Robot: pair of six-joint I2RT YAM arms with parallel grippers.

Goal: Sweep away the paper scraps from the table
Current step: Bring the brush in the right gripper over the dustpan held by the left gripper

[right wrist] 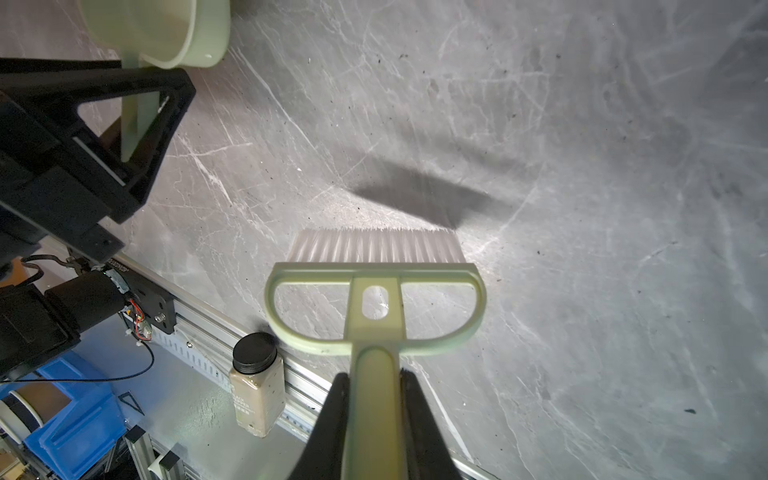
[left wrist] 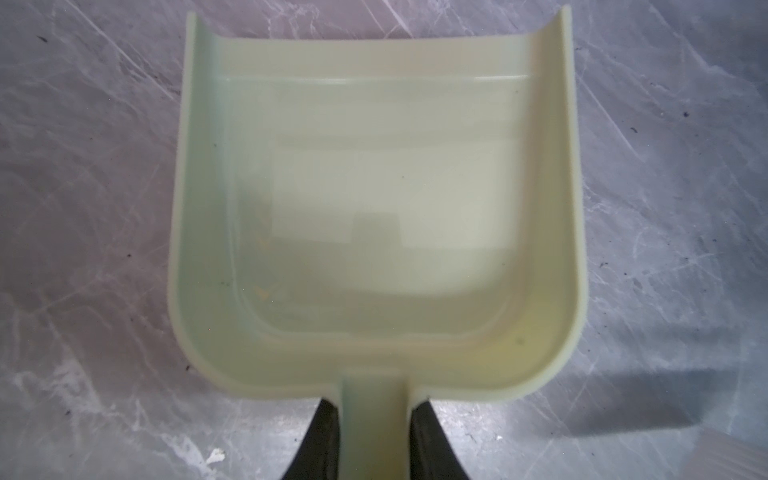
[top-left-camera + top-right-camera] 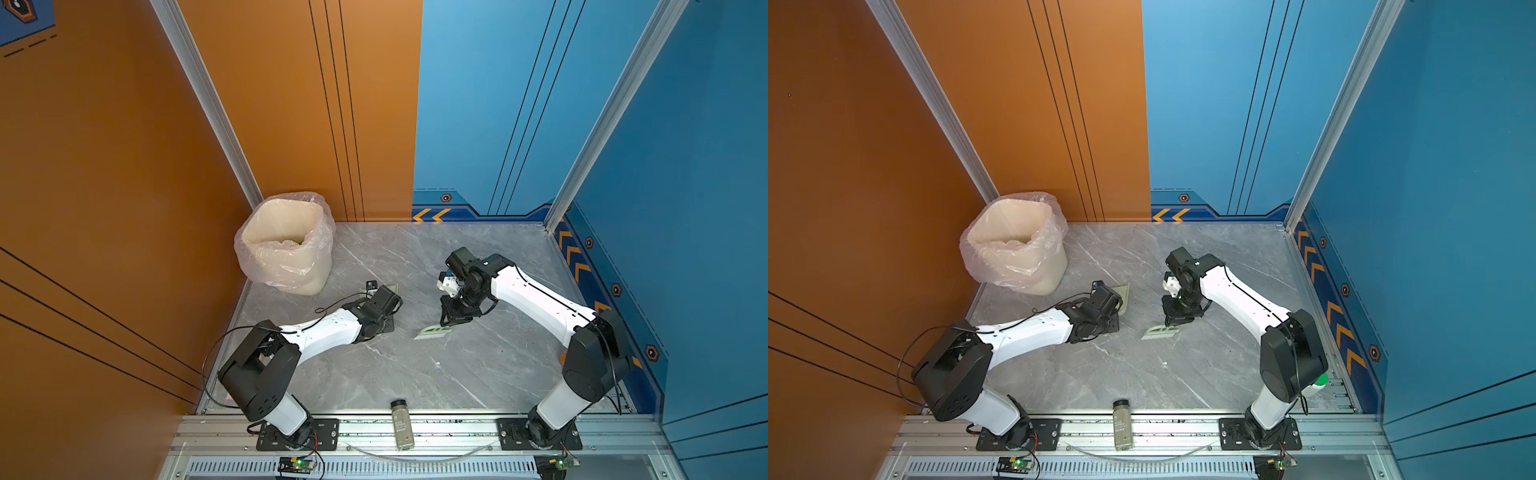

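Observation:
The bristles slant off their shadow on the tabletop with the handle raised, so my right gripper should keep holding the brush (image 3: 432, 332) until it reaches the dustpan. It needs to move about 13 cm across, toward the dustpan, and lower about 2 cm first, then let go of the brush.
No paper scraps show in any view; only a tiny white fleck (image 2: 215, 456) lies on the grey marble table (image 3: 457, 374). My left gripper (image 2: 374, 409) is shut on the handle of the pale green dustpan (image 2: 374, 208), which lies flat and empty on the table. In both top views the left wrist hides most of the dustpan (image 3: 1123, 296). My right gripper (image 1: 374, 390) is shut on the handle of the pale green brush (image 1: 374, 291). The brush (image 3: 432, 332) is near the table's middle, its white bristles well above the surface.
A cream bin (image 3: 286, 245) lined with a clear bag stands in the back left corner. A black-capped spice bottle (image 3: 402, 424) lies on the front aluminium rail. Orange and blue walls close the sides and back. Blue crates (image 1: 75, 415) sit below the front edge.

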